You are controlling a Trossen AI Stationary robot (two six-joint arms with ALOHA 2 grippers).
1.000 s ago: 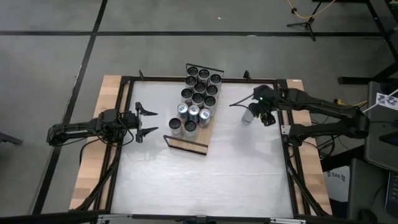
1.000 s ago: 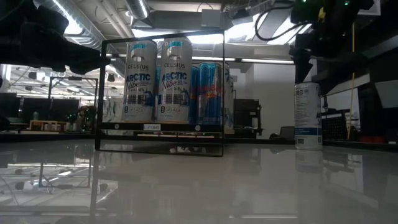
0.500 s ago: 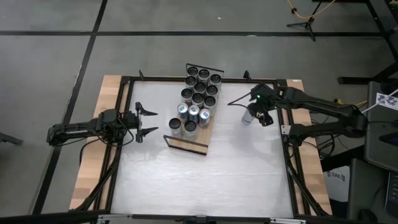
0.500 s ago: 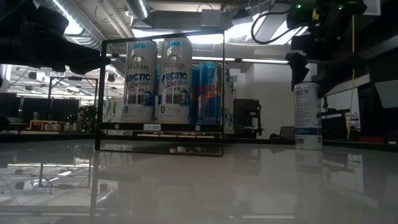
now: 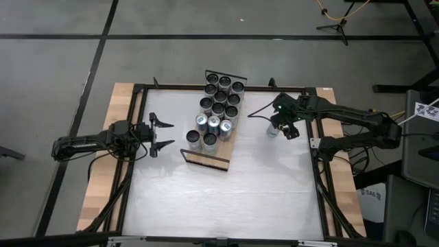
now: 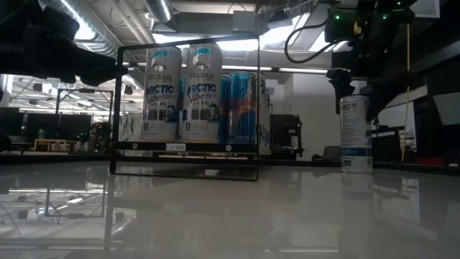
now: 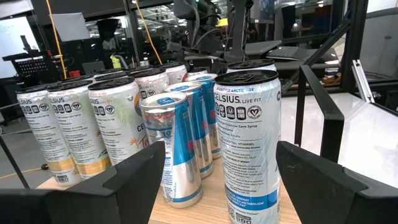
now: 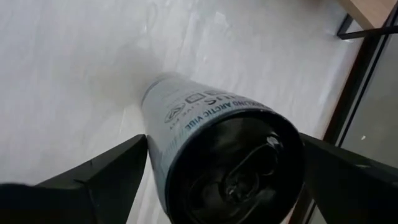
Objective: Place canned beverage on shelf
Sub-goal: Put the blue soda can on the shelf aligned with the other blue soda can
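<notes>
The can's black top [image 8: 236, 171] is between my fingers, so my right gripper should close on the can now, and that would hold it.
A white canned beverage [image 5: 272, 130] stands upright on its base on the white tabletop, to the right of the shelf [image 5: 206, 157]; it also shows in the low view [image 6: 356, 133]. My right gripper [image 5: 280, 128] points steeply down over it, open. Its two fingers stand on either side of the can's top [image 8: 233, 171], and I see no touch. The shelf is a light-wood board bearing several upright cans [image 5: 218, 110]. My left gripper [image 5: 164, 134] waits open and level at the table's left, facing those cans [image 7: 249, 130].
Black wire rails [image 5: 226, 75] close the shelf's short ends; one shows as a frame [image 6: 187, 104] in the low view. A black tube frame [image 5: 317, 137] runs around the tabletop. Bare white tabletop [image 5: 219, 199] lies toward the near edge.
My right gripper has sunk and moved a little toward the table's left, onto the lone can. Its open fingers were above the can's top and now stand beside it. The can has stayed in place.
</notes>
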